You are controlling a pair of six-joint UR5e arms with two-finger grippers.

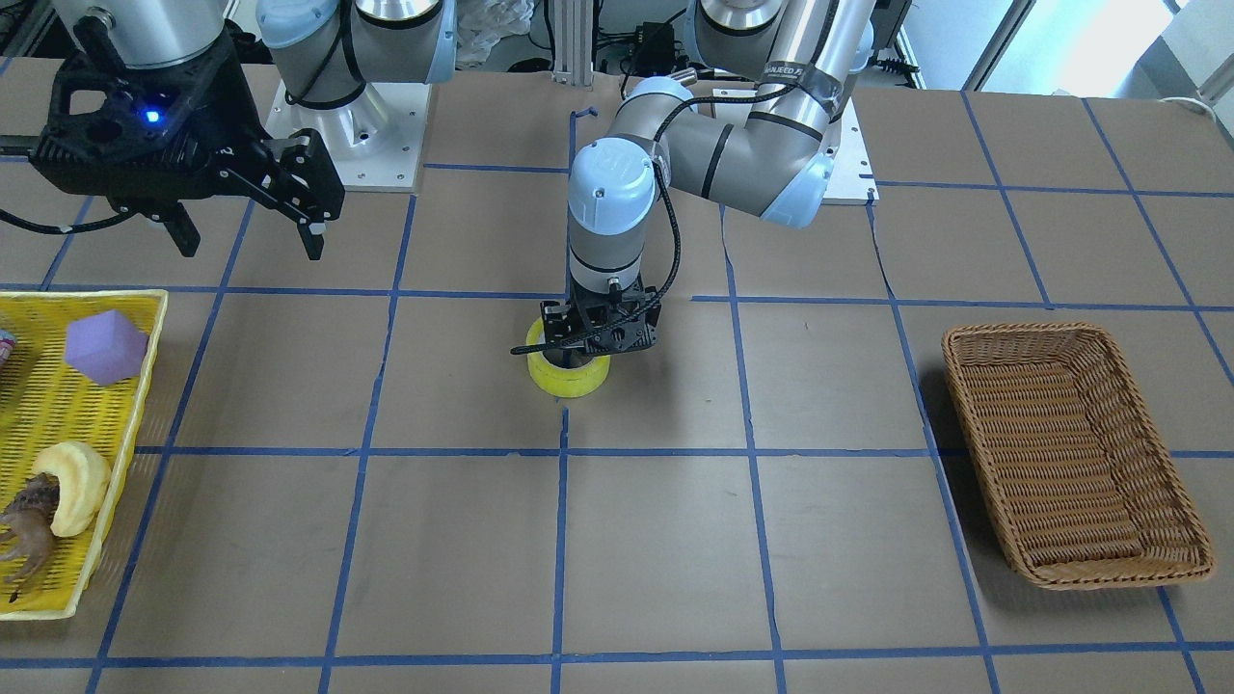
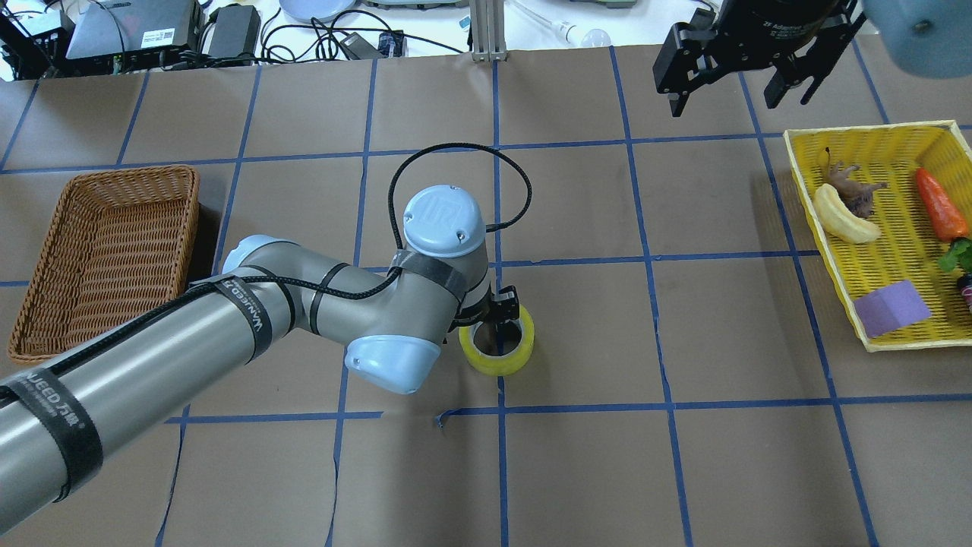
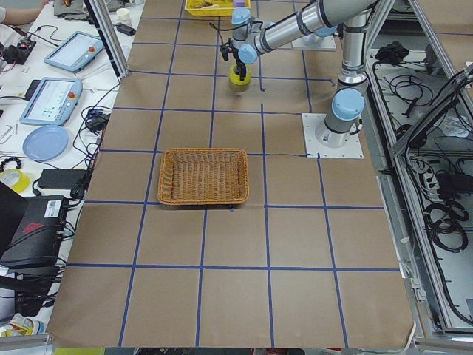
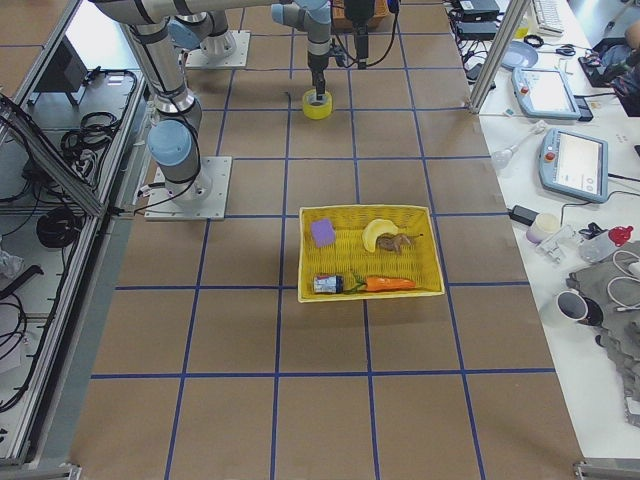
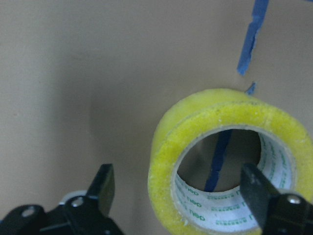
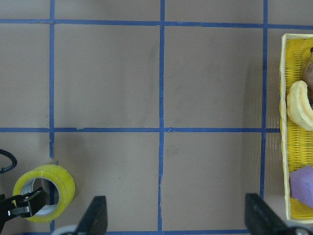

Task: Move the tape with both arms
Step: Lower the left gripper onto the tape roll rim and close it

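The yellow tape roll needs to go into the wicker basket, so my left gripper should next grip it by its ring wall to transfer it there.
The tape, a yellow roll with a white core, lies flat at the table's centre on a blue grid line. It also shows in the overhead view and the right wrist view. My left gripper points straight down onto the tape and is open. One finger is inside the roll's hole and the other is outside its wall, clear of it. My right gripper hangs open and empty high above the table's far side, seen in the overhead view near the yellow basket.
A brown wicker basket stands empty on my left side. A yellow basket on my right holds a purple block, a pale banana, an animal figure and a carrot.
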